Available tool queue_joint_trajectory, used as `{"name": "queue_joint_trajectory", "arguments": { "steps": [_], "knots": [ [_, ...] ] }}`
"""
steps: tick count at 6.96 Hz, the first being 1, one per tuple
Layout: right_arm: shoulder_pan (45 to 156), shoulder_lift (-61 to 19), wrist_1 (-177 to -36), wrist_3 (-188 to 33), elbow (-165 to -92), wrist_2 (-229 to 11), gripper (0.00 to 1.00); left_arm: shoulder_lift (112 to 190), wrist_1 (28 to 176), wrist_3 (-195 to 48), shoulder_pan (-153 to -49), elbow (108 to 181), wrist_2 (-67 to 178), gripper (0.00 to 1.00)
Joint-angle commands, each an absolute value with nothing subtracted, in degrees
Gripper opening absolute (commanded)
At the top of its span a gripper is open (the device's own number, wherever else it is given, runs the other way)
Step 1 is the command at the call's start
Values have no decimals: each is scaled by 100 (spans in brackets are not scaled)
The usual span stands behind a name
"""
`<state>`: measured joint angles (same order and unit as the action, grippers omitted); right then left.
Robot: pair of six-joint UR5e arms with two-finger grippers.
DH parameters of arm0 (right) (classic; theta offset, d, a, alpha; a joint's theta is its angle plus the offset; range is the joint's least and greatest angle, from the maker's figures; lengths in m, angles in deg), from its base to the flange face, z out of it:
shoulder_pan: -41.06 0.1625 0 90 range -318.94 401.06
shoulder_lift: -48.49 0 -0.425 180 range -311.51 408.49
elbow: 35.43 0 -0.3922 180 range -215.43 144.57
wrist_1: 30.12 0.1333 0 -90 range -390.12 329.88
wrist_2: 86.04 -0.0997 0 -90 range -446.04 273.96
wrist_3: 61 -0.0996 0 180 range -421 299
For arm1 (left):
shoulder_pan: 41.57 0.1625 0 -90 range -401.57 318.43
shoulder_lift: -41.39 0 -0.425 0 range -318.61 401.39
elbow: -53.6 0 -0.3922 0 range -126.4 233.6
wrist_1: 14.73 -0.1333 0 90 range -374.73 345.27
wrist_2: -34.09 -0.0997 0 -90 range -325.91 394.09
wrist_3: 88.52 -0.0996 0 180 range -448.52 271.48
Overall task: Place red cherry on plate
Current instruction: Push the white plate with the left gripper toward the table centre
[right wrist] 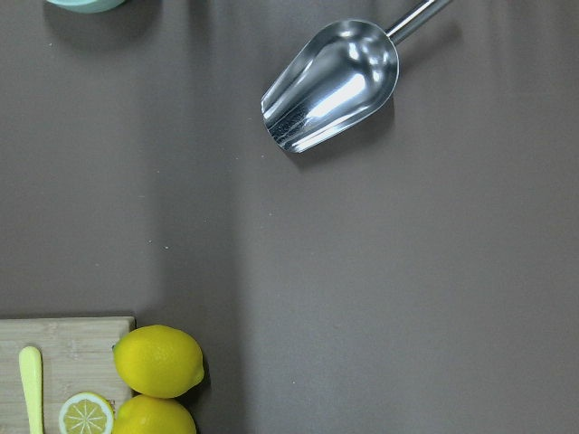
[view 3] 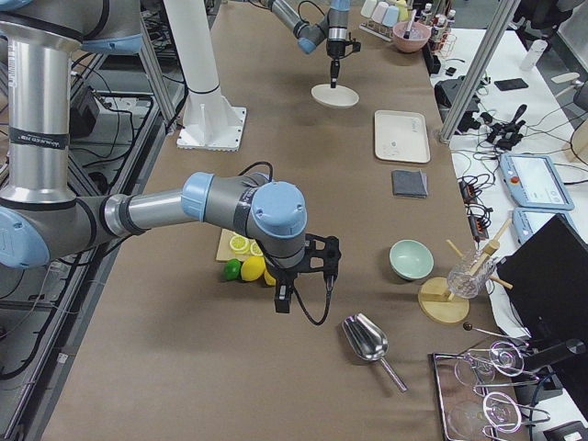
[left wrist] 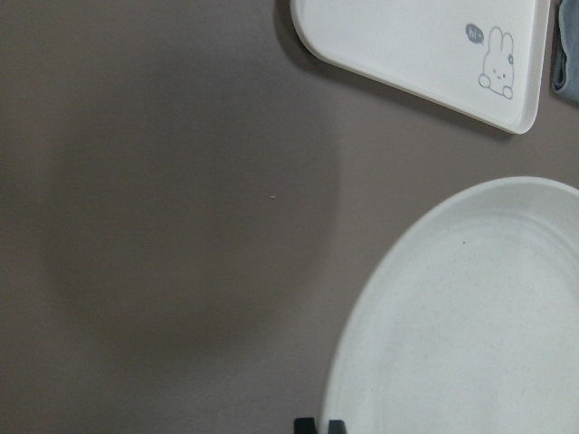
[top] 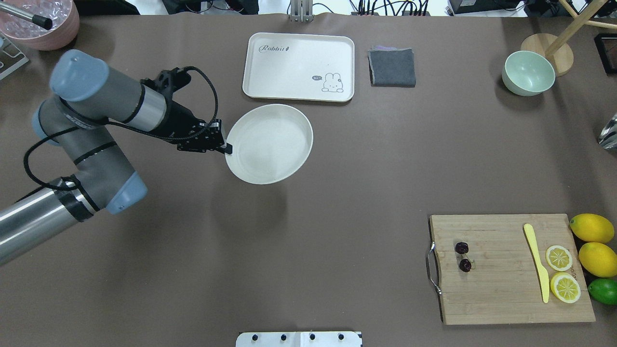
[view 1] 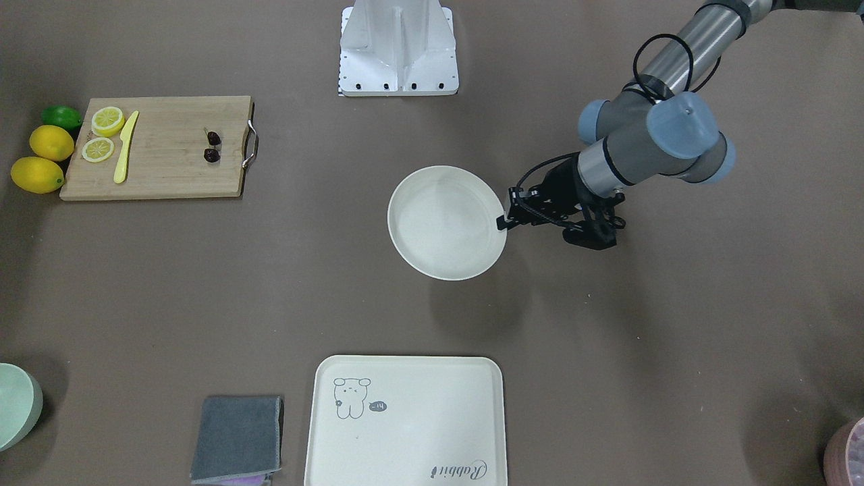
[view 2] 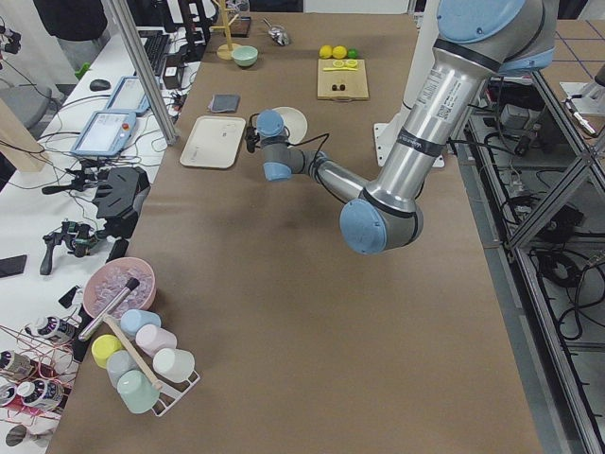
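The plate's lower edge (view 1: 447, 277) (left wrist: 360, 309) hangs above the table, its shadow set apart. My left gripper keeps hold of the plate until I bring it down.
The red cherry (top: 462, 256), a pair of tiny dark fruits, lies on the wooden cutting board (top: 501, 289) near its handle end, also seen as the red cherry (view 1: 212, 147). The cream-white plate (top: 269, 143) is near the table's middle, and its shadow falls offset on the table. My left gripper (top: 226, 147) is shut on the plate's rim; its fingertips (left wrist: 317, 425) pinch the plate (left wrist: 470, 325) in the left wrist view. The right gripper (view 3: 283, 303) hangs beyond the lemons, far from the cherry; I cannot tell whether it is open or shut.
A cream tray (top: 299, 66) with a drawing, a grey cloth (top: 392, 67) and a pale green bowl (top: 528, 73) line the far side. Lemons (top: 592, 227), a lime, lemon slices and a yellow knife (top: 537, 262) are at the board's right end. A metal scoop (right wrist: 330, 86) lies below the right wrist.
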<state>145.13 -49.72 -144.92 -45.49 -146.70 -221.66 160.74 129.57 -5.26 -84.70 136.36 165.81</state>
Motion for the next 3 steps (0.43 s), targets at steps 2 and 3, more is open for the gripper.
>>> {"name": "queue_joint_trajectory", "arguments": {
  "steps": [2,3],
  "knots": [
    [14547,-4977,-14499,-4614,-14661,-22157,100,16233,12766,-546,-8034,13640,15990,0],
    [14548,-4968,-14586,-4623,-14688,-22157,100,16215,12382,-1034,-8024,13657,15743,0]
  ]
}}
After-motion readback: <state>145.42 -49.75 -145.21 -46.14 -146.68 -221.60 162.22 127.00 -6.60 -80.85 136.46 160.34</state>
